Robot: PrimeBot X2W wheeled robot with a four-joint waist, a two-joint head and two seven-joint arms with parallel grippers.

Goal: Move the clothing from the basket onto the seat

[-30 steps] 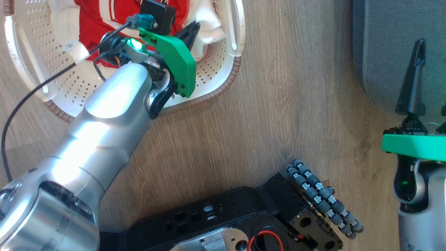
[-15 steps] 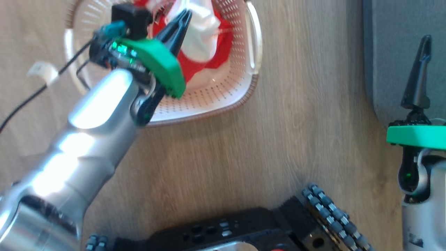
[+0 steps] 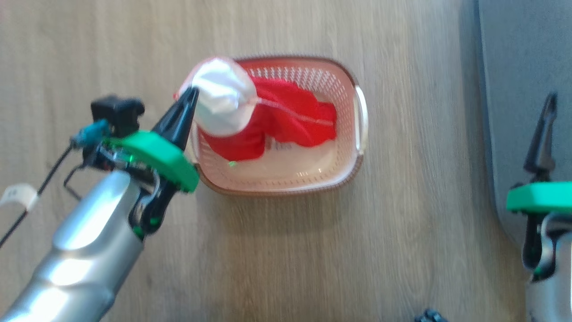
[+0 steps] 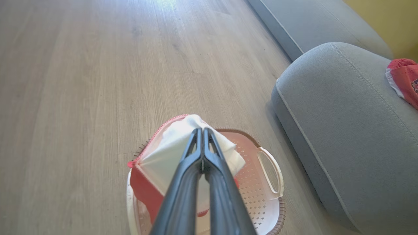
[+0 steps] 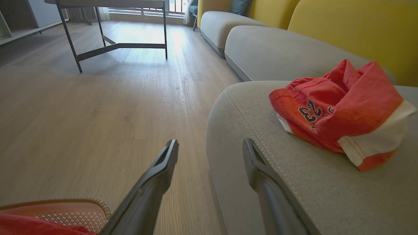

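Observation:
My right gripper will next grab the red garment by its white panel's free edge (image 3: 250, 99), which is held up while the red fabric (image 3: 290, 118) sags into the basket.
My left gripper (image 3: 190, 95) (image 4: 202, 132) is shut on the clothing (image 3: 223, 103), pinching a white panel (image 4: 183, 147) of a red garment and holding it up over the basket's left end. The rest of that red fabric (image 3: 290, 118) trails down into the cream basket (image 3: 344, 174) (image 4: 271, 169) on the floor. To the right, my right gripper (image 5: 210, 150) stands open and holds nothing, at the edge of the grey seat (image 3: 518, 67) (image 5: 294, 182). Another red garment (image 5: 339, 111) (image 4: 403, 80) with white trim lies on the seat.
Wooden floor (image 3: 313, 250) surrounds the basket. More grey sofa cushions (image 5: 261, 49) with yellow backrests (image 5: 359, 29) run along the seat's far side. A dark metal-legged table (image 5: 114, 45) stands farther off across the floor.
The head camera has swung, bringing the whole basket into view. My left gripper has risen out of the basket, pulling the white part of the garment up with it. My right gripper stays open.

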